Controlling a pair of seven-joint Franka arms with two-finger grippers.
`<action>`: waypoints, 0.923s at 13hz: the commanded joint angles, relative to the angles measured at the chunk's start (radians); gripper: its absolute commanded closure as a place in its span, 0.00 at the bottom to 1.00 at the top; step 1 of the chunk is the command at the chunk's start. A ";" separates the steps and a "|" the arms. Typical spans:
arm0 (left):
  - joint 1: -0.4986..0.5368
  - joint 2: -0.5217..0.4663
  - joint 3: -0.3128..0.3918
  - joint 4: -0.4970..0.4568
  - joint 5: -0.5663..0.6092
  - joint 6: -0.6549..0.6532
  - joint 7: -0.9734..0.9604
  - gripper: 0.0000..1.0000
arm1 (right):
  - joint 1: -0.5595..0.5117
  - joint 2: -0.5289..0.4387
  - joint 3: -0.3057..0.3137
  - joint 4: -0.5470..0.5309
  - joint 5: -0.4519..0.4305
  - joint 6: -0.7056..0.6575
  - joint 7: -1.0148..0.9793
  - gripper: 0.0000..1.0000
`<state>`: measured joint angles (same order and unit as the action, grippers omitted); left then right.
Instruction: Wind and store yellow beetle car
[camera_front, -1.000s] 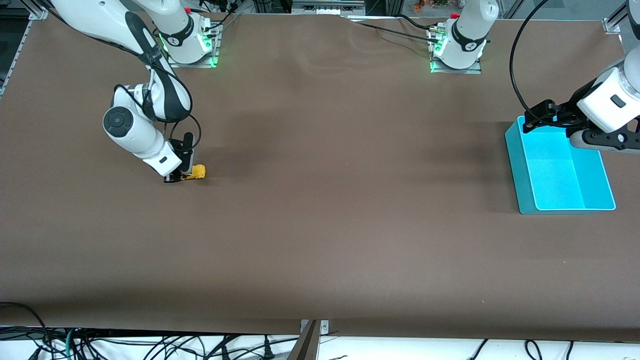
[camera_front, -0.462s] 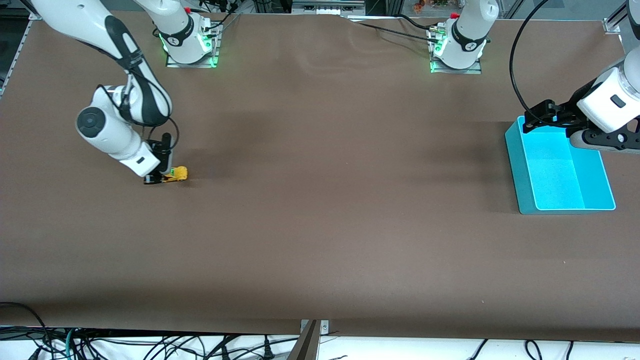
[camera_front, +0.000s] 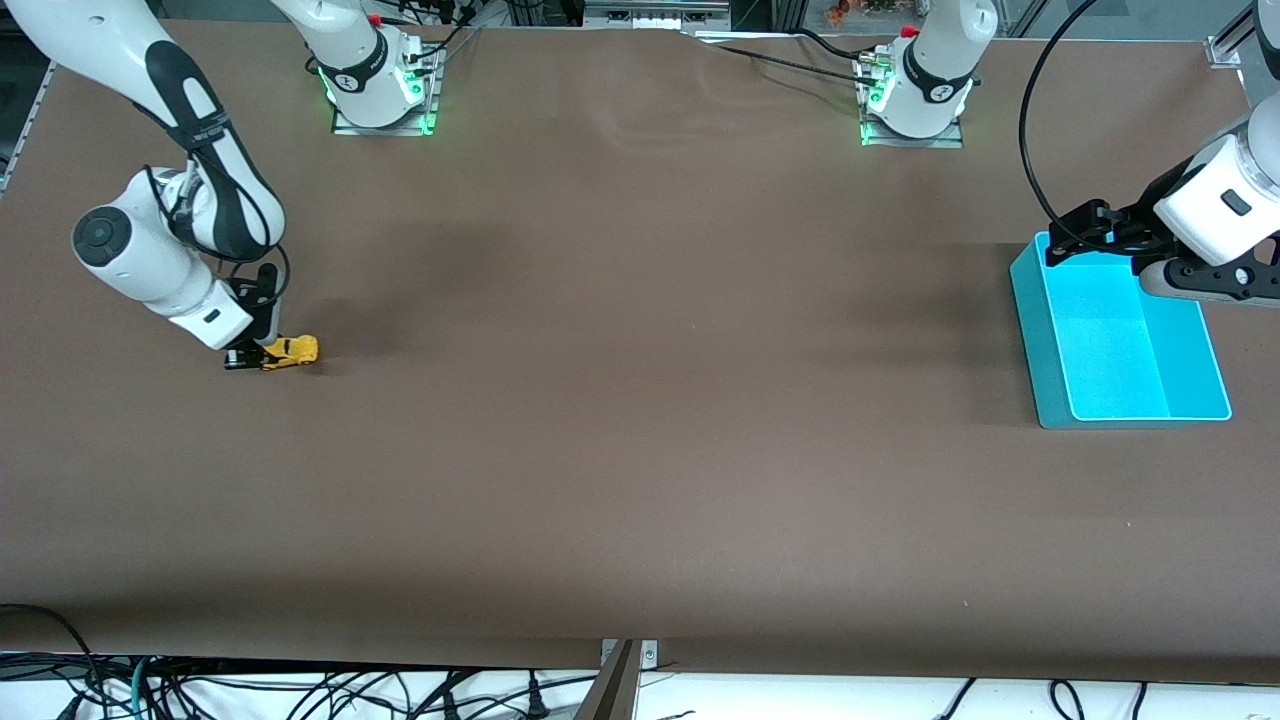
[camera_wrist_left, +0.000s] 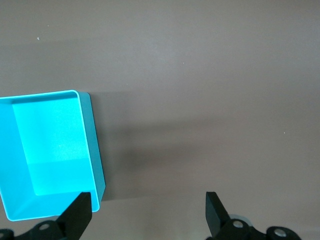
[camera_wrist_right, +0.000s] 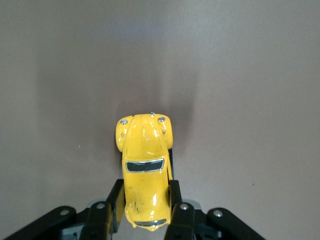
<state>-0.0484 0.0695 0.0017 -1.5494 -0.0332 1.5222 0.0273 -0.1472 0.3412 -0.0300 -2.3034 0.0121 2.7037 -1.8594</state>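
I should open my right gripper now, because the yellow beetle car's lower edge (camera_front: 295, 362) is resting on the tabletop in the front view.
The yellow beetle car (camera_front: 291, 350) sits on the brown table near the right arm's end. My right gripper (camera_front: 262, 354) is shut on its rear half, one finger on each side. In the right wrist view the car (camera_wrist_right: 145, 165) fills the lower middle, its rounded hood pointing away from the jaws, my right gripper (camera_wrist_right: 145, 206) clamped on its flanks. My left gripper (camera_front: 1080, 228) hangs open over the corner of the cyan bin (camera_front: 1120, 340) that is farthest from the front camera. The left wrist view shows the left gripper (camera_wrist_left: 148, 212) with nothing between its fingers, the cyan bin (camera_wrist_left: 50, 150) below.
The cyan bin looks empty inside. Brown table (camera_front: 640, 450) stretches between the car and the bin. Both arm bases (camera_front: 378, 80) stand along the table's edge farthest from the front camera. Cables hang below the table's front edge.
My right gripper has dragged the yellow beetle car along the table toward the right arm's end, rear first. The left arm has not moved.
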 joint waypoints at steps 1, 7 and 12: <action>0.004 0.000 -0.002 0.011 0.004 -0.014 0.022 0.00 | -0.022 0.058 0.010 -0.013 0.014 0.004 -0.024 0.75; 0.004 0.000 -0.003 0.011 0.004 -0.014 0.022 0.00 | -0.020 0.052 0.070 0.060 0.057 -0.071 -0.015 0.00; 0.004 0.000 -0.003 0.011 0.004 -0.014 0.022 0.00 | -0.017 0.007 0.134 0.270 0.055 -0.384 0.061 0.00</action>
<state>-0.0484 0.0696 0.0016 -1.5494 -0.0332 1.5222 0.0273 -0.1512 0.3747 0.0722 -2.1137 0.0494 2.4457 -1.8177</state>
